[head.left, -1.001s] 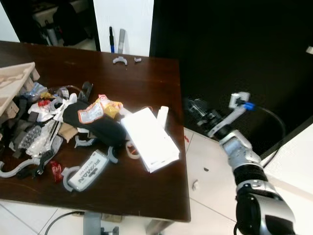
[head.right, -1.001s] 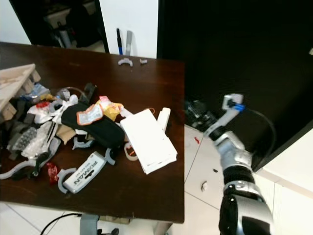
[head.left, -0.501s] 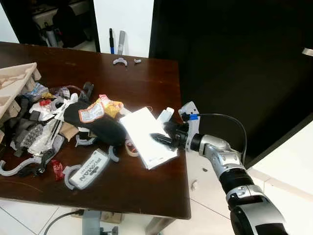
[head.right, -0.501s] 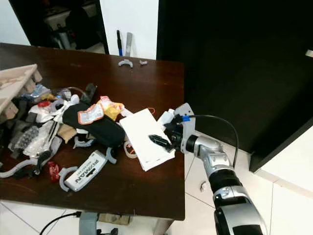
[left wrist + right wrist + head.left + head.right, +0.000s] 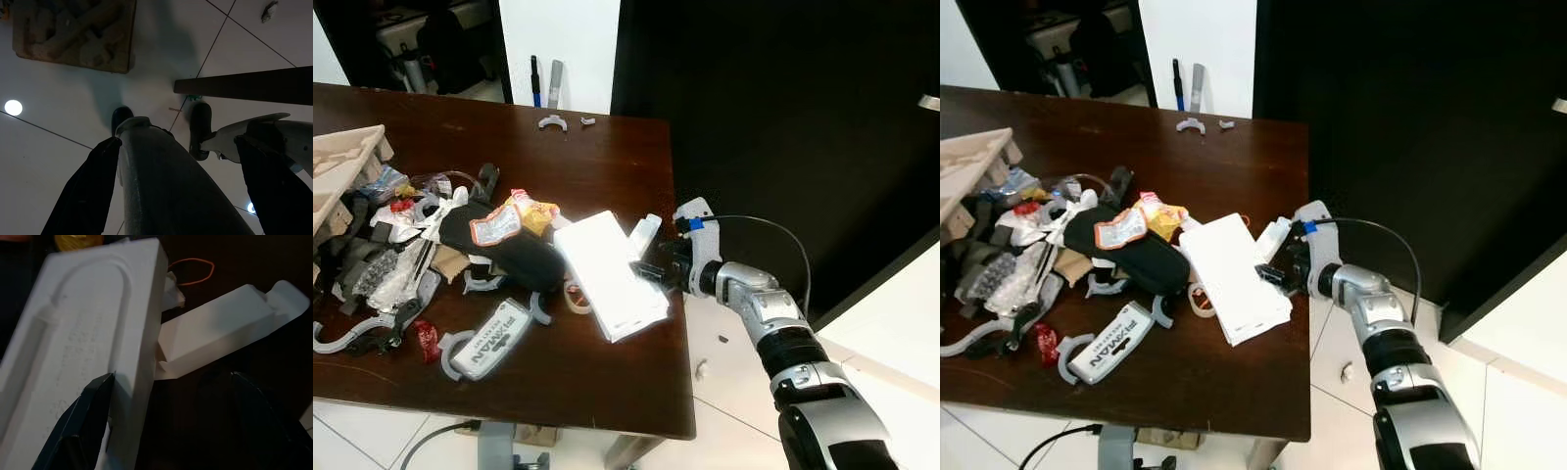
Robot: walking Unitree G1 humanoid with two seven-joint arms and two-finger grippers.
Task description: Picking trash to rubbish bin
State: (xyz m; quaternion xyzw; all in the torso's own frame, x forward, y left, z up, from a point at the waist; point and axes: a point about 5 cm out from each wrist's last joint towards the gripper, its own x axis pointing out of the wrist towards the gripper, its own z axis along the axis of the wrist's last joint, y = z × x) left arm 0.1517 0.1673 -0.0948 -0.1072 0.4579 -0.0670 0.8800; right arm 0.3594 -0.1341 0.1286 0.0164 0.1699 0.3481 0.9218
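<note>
My right gripper grabs the flat white box (image 5: 610,274) by its long side edge (image 5: 644,282) next, to get this trash into the rubbish bin.
Trash covers the dark wooden table (image 5: 607,157): a flat white box (image 5: 610,274), a small open white carton (image 5: 644,233), an orange snack wrapper (image 5: 496,223) on a black pouch (image 5: 509,253), and a heap of plastic scraps (image 5: 386,264) at the left. My right gripper (image 5: 646,272) is open at the table's right edge. One finger (image 5: 83,426) lies against the white box's side, and the carton (image 5: 230,328) is just ahead. The left gripper (image 5: 181,196) hangs open over the floor beside my leg.
A grey-white device (image 5: 489,338) lies near the table's front edge. A cardboard tray (image 5: 337,171) sits at the far left. Two grey clips (image 5: 553,121) rest at the back edge. A black cabinet (image 5: 783,117) stands to the right, over white floor tiles (image 5: 724,392).
My right arm swung from the dark space beside the table onto its right edge. It reached over the white box, then drew back a little to the box's right side.
</note>
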